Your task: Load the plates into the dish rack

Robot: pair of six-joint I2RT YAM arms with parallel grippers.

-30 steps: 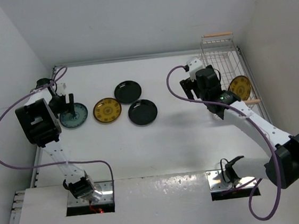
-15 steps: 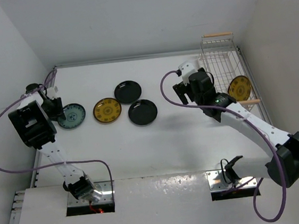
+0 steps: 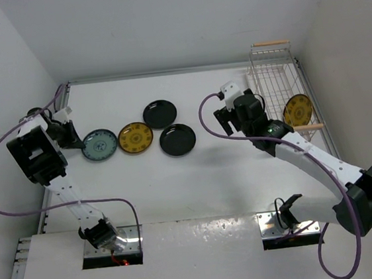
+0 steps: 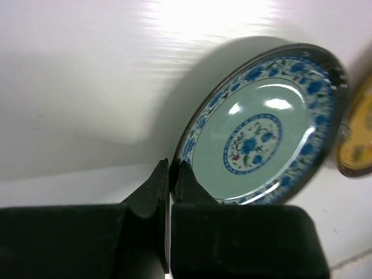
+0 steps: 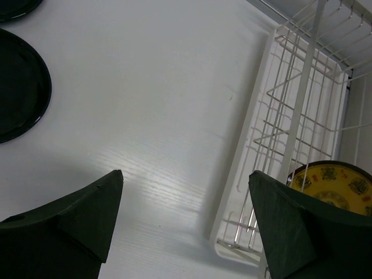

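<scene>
My right gripper grabs the pale blue-green plate by its rim opposite my left gripper next, which leaves the rest free to enter the rack (image 3: 273, 70).
My left gripper (image 3: 77, 139) is shut on the left rim of the pale blue-green plate (image 3: 100, 144). In the left wrist view the black fingers (image 4: 158, 185) pinch that rim, and the plate (image 4: 261, 133) is tipped up over its own shadow. A yellow plate (image 3: 134, 137) and two black plates (image 3: 159, 113) (image 3: 177, 140) lie flat to its right. Another yellow plate (image 3: 298, 109) stands on edge in the white wire dish rack (image 3: 273, 70) at the far right. My right gripper (image 3: 228, 118) hangs open and empty left of the rack, over the table (image 5: 186, 174).
The right wrist view shows the rack's near corner (image 5: 296, 116) with the yellow plate (image 5: 334, 186) inside, and a black plate (image 5: 17, 87) at the left edge. White walls close in the table on three sides. A purple cable loops beside each arm.
My left gripper has closed on the blue-green plate's rim and the plate has shifted a little to the right. My right arm has drawn left, away from the rack, still open.
</scene>
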